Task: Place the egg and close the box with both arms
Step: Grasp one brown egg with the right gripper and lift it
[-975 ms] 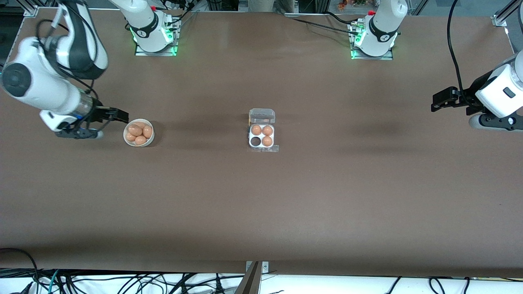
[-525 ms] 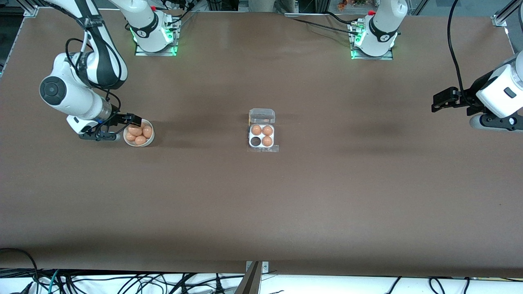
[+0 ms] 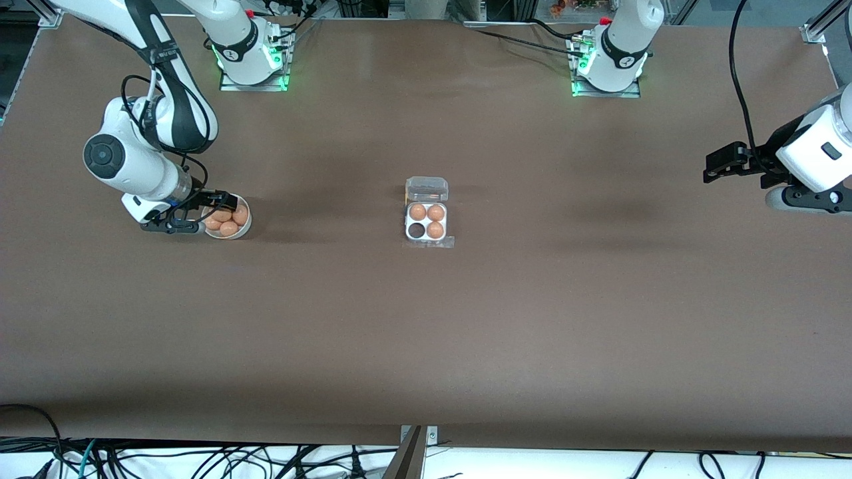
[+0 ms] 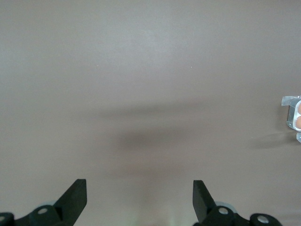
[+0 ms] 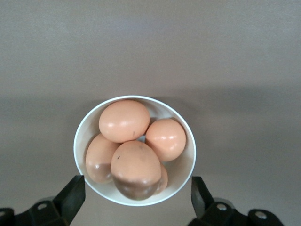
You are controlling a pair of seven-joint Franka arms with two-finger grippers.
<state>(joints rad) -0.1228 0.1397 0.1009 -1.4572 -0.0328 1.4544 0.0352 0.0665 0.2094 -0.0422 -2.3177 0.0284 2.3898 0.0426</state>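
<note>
The top brown egg in the white bowl should be grabbed next by its rounded sides with my right gripper, to fill the empty cell of the clear box.
The clear box [image 3: 426,221] sits at the table's middle with its lid [image 3: 426,189] open; three brown eggs fill three cells and one cell [image 3: 417,230] is empty. The box's edge shows in the left wrist view [image 4: 295,117]. A white bowl [image 3: 242,229] of several brown eggs [image 5: 124,120] stands toward the right arm's end. My right gripper [image 3: 223,200] is open over the bowl's rim, fingers [image 5: 71,195] apart on either side of the bowl [image 5: 183,169]. My left gripper [image 3: 717,161] is open and empty over bare table at the left arm's end, waiting.
The two arm bases [image 3: 246,56] [image 3: 609,63] stand along the table's edge farthest from the front camera. Cables [image 3: 200,459] hang below the edge nearest the front camera. Brown tabletop [image 3: 426,332] surrounds the box and the bowl.
My right arm has come down toward the bowl, its gripper still open. The left arm has not moved.
</note>
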